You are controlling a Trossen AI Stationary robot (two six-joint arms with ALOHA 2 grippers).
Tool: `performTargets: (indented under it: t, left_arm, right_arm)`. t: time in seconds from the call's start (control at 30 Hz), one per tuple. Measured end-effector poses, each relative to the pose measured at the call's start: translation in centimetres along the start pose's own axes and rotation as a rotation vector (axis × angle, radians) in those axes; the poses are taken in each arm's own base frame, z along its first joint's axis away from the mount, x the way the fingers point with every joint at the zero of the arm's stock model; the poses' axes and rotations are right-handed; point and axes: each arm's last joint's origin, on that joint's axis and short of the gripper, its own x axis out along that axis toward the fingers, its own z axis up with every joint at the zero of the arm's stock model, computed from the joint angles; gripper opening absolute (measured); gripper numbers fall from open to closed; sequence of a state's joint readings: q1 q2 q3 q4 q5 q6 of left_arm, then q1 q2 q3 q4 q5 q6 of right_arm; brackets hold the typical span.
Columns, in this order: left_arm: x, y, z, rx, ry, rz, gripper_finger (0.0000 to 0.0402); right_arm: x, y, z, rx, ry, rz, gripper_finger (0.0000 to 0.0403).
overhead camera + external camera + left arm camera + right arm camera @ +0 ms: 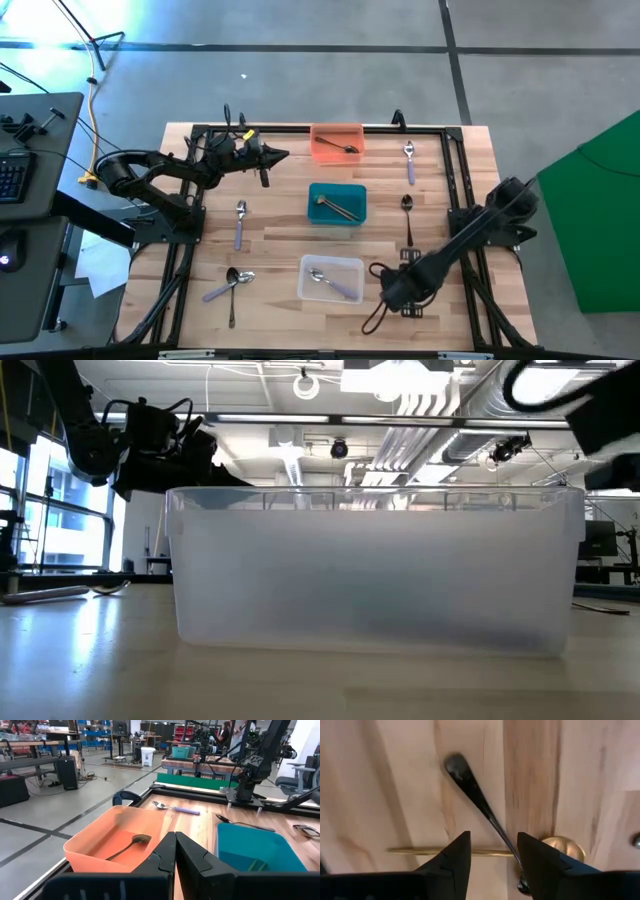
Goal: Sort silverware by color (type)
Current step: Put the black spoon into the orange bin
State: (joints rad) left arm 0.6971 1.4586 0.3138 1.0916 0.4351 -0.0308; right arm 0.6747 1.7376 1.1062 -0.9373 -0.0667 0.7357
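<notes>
The robot's right gripper should grab the black spoon next by its slender neck [512, 846], and then sort it into the orange bin.
My right gripper [492, 837] is open and points down near the table's near edge, right of the clear bin [332, 278]. Between its fingers, on the wood, a black utensil [475, 795] lies across a gold spoon [420, 851]; the fingers touch neither. My left gripper [175, 851] is shut and empty, hovering beside the orange bin [100, 845], which holds one dark spoon [127, 846]. The teal bin [337, 203] holds gold pieces. A purple-handled silver spoon [330, 282] lies in the clear bin.
Loose on the table: a purple-handled spoon [410, 160] and a black spoon [407, 215] on the right, another purple-handled spoon [240, 222] on the left, and two more pieces [230, 285] near the left front. In the low view the clear bin [370, 570] blocks most of the table.
</notes>
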Motion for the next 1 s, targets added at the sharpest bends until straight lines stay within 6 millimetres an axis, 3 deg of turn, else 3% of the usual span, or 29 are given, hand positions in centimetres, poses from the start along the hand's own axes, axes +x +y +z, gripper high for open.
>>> performTargets:
  t: [0.43,0.57,0.77,1.0]
  left_arm:
    - [0.0,0.0,-0.7,-0.024,0.064,0.002,0.0000]
    - [0.0,0.0,-0.8,-0.033,0.074,0.003,0.0000]
    - [0.1,-0.3,-0.8,-0.052,0.076,-0.010,0.0000]
    - [0.2,-0.7,-0.8,-0.050,0.079,-0.028,0.0000]
  right_arm:
    - [3.3,-1.5,-0.5,-0.094,0.029,0.023,0.0138]
    - [3.4,-2.0,-0.3,-0.143,0.032,0.025,0.0102]
    - [3.3,-2.7,0.2,-0.174,0.031,0.022,0.0014]
    - [2.0,-2.3,1.2,-0.133,0.016,0.012,0.0005]
